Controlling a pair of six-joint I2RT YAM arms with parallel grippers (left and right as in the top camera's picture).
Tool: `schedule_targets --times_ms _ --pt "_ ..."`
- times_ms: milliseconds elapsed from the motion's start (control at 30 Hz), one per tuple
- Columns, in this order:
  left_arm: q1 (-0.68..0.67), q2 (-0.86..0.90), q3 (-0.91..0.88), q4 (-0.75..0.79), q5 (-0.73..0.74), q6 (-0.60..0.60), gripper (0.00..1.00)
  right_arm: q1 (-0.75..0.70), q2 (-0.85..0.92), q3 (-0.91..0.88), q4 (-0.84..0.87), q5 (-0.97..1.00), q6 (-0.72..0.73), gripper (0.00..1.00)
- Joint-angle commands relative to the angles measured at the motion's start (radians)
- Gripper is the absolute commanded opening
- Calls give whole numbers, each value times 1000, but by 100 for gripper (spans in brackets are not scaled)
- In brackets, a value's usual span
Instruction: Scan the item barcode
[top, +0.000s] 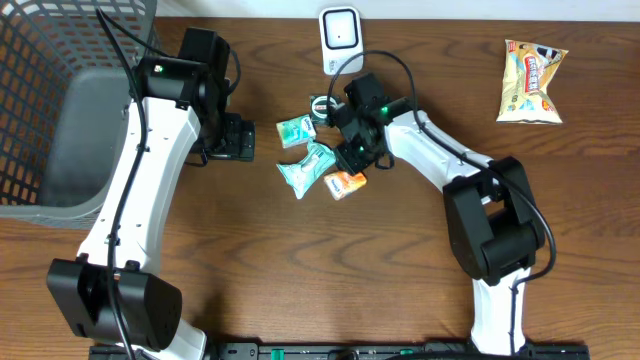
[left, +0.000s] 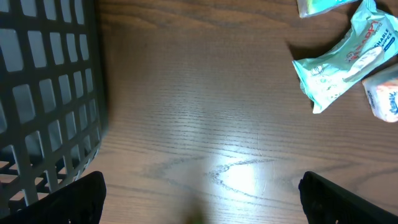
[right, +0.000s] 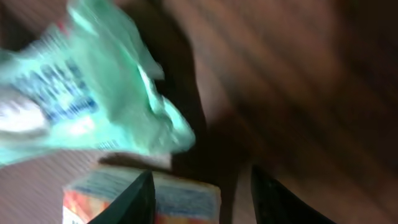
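Observation:
I will next grab the small orange and white packet by its end (top: 353, 180) (right: 188, 202) with my right gripper, leaving the rest exposed, to scan the barcode.
A small orange and white soft packet (top: 345, 183) lies on the table beside two teal wipe packets (top: 307, 167) (top: 296, 130). My right gripper (top: 353, 160) hovers just above the orange packet. In the right wrist view it (right: 201, 175) is open, and the orange packet (right: 180, 198) lies under the left finger, reaching out on both sides of it, clear of the right one. One teal packet (right: 87, 106) fills the upper left there. A white scanner (top: 340, 38) stands at the table's back edge. My left gripper (top: 238, 140) (left: 202, 208) is wide open over bare wood, to the left of the packets (left: 342, 68).
A dark mesh basket (top: 60, 110) (left: 43, 93) takes up the back left corner, close to the left arm. A yellow snack bag (top: 532, 80) lies at the back right. A small dark square packet with a round white label (top: 320, 103) sits near the scanner.

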Motion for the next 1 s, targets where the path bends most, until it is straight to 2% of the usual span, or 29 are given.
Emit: schedule_targets --times_ms 0,200,367,467,567,767,900,967 --pt "3 3 -3 0 -16 -9 98 -6 -4 4 -50 19 -13 43" --pt "3 3 -3 0 -16 -9 98 -19 -32 8 -252 19 21 45" --pt "3 3 -3 0 -16 -9 98 -23 -85 48 -461 20 37 61" --pt "3 3 -3 0 -16 -9 98 -23 -121 81 -547 18 -35 65" --pt "3 3 -3 0 -16 -9 98 -22 -137 81 -550 10 -155 68" --pt "3 3 -3 0 -16 -9 98 0 -135 57 -545 -56 -246 66" --pt "3 3 -3 0 -16 -9 98 36 -135 -18 -502 -68 -316 77" --pt "3 3 -3 0 -16 -9 98 45 -135 -56 -442 -63 -320 79"
